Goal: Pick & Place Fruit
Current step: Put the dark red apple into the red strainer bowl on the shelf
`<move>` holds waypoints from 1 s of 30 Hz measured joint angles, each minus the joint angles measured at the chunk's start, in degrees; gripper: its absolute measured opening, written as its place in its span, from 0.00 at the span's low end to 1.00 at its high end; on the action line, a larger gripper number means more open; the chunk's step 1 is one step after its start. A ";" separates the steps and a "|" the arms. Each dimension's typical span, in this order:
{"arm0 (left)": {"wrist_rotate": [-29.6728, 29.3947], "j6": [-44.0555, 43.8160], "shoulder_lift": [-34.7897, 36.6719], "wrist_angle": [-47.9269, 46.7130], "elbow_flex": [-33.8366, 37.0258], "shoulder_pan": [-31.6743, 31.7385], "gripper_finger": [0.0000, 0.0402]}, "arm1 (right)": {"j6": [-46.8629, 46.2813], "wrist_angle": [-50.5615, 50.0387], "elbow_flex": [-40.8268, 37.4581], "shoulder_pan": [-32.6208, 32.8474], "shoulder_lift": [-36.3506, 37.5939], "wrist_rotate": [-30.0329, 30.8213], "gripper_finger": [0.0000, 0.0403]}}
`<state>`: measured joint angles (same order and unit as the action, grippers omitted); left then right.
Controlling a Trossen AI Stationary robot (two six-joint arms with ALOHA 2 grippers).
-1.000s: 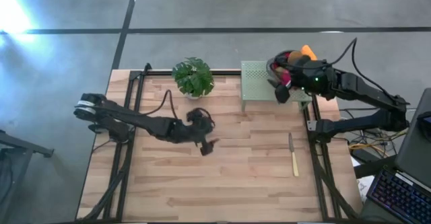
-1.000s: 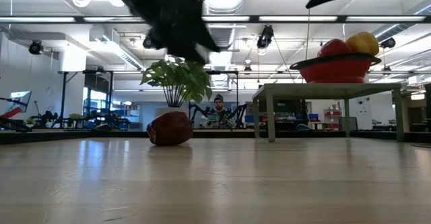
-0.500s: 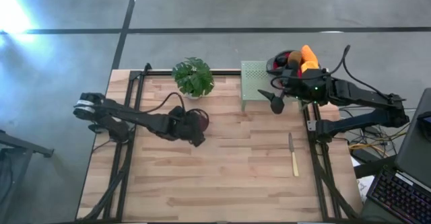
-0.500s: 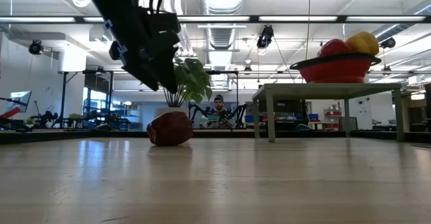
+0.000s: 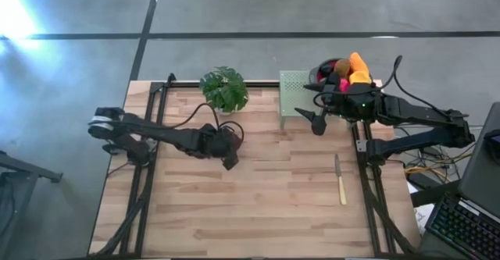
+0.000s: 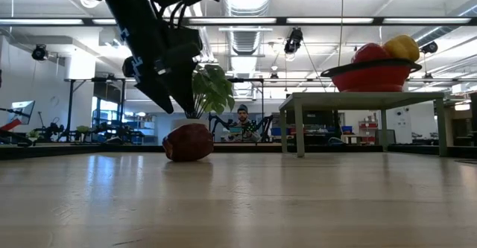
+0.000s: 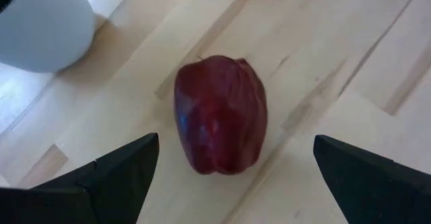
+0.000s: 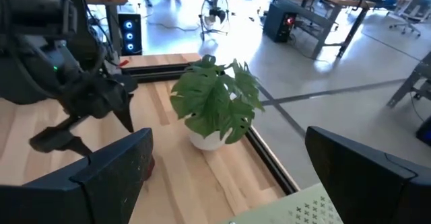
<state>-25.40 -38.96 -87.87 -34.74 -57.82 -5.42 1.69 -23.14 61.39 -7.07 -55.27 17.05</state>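
Note:
Next, my left gripper picks up the maroon fruit by its rounded sides, to get it into the red bowl.
A maroon fruit lies on its side on the wooden table, just in front of the potted plant. My left gripper hangs open above it, slanting down, one finger on each side, touching nothing. In the low view its fingertips stand a little above the maroon fruit. More fruit, red and yellow, fills a red bowl on a green stand. My right gripper hovers open, high beside that stand, holding nothing.
The plant's white pot stands close behind the maroon fruit. A slim knife lies near the table's right edge. Black frame rails run along the table's left and right sides. The near half of the table is bare wood.
My left gripper has come down and tipped its fingers toward the table, rolling as it went, and now brackets the maroon fruit from above. My right gripper has swung off the bowl toward the table's middle and levelled out. The fruit has not moved.

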 joint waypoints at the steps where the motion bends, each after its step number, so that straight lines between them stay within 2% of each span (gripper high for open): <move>1: 0.34 -0.04 -0.33 0.00 0.00 0.33 0.99 | -0.01 0.00 0.00 -0.01 0.00 -0.09 0.95; 8: 3.81 0.96 -4.17 0.93 0.11 3.29 0.99 | 0.20 0.08 0.04 -0.04 -0.09 -0.21 0.95; 14: 3.98 2.55 -6.38 2.35 0.11 5.37 0.99 | -0.41 0.09 0.01 -0.04 -0.09 -0.23 0.95; 22: 8.86 4.85 -9.02 7.90 0.98 6.47 0.99 | -1.28 1.15 -0.93 -0.04 -0.09 -0.62 0.95; 30: 9.54 4.76 -9.67 7.76 0.98 7.22 0.91 | -1.54 5.98 -3.30 -0.04 -0.09 -0.62 0.95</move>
<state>-15.85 -34.19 -97.54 -26.98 -56.84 1.80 0.16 -17.16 58.09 -7.11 -55.35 16.43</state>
